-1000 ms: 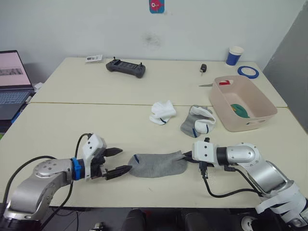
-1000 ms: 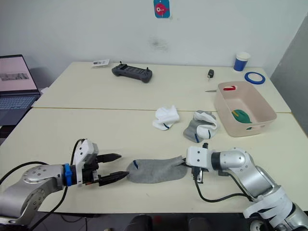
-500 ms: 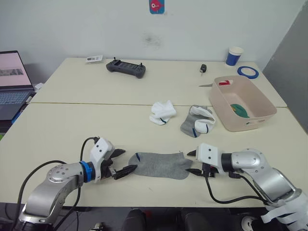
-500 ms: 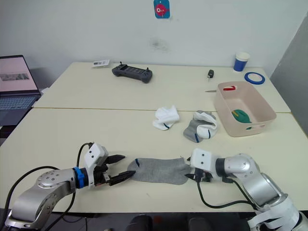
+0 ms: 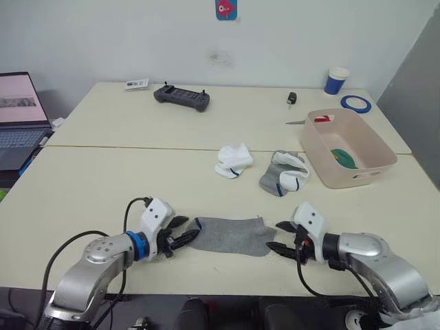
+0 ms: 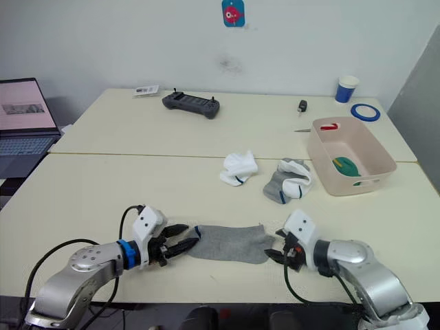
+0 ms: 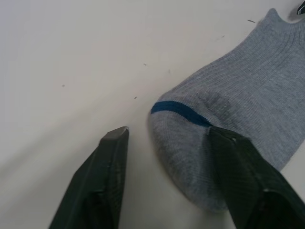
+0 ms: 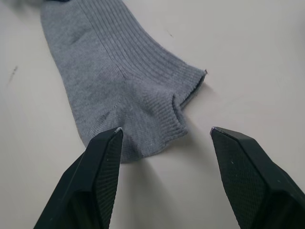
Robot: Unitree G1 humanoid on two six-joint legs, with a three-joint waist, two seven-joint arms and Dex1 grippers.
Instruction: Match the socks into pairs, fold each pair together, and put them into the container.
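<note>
The robot's right gripper should next grab the grey sock (image 5: pixel 230 236) to straighten it for matching into its pair. It should take the sock by its open cuff end (image 5: pixel 265 236).
A grey sock (image 5: pixel 230 236) with a blue mark lies flat near the table's front edge. My left gripper (image 5: pixel 190 229) is at its toe end, open, with the toe (image 7: pixel 190 143) between its fingers and one finger (image 7: pixel 238 167) resting on the fabric. My right gripper (image 5: pixel 273 235) is at the cuff end (image 8: pixel 157 119), open and a little clear of it. A white sock (image 5: pixel 232 161) and a bunched pile of grey and white socks (image 5: pixel 285 173) lie mid-table. The pink container (image 5: pixel 375 168) at right holds a green object (image 5: pixel 342 157).
A black controller (image 5: pixel 181 96), a key fob (image 5: pixel 291 98), a blue-and-white cup (image 5: pixel 335 80) and a blue tape ring (image 5: pixel 354 103) sit on the far table. A laptop (image 5: pixel 17 117) stands at far left. A small red item (image 5: pixel 320 118) lies behind the container, seen through its handle hole.
My right gripper has let go of the sock's cuff, opened and drawn back slightly. My left gripper has moved in over the toe end and its fingers have narrowed.
</note>
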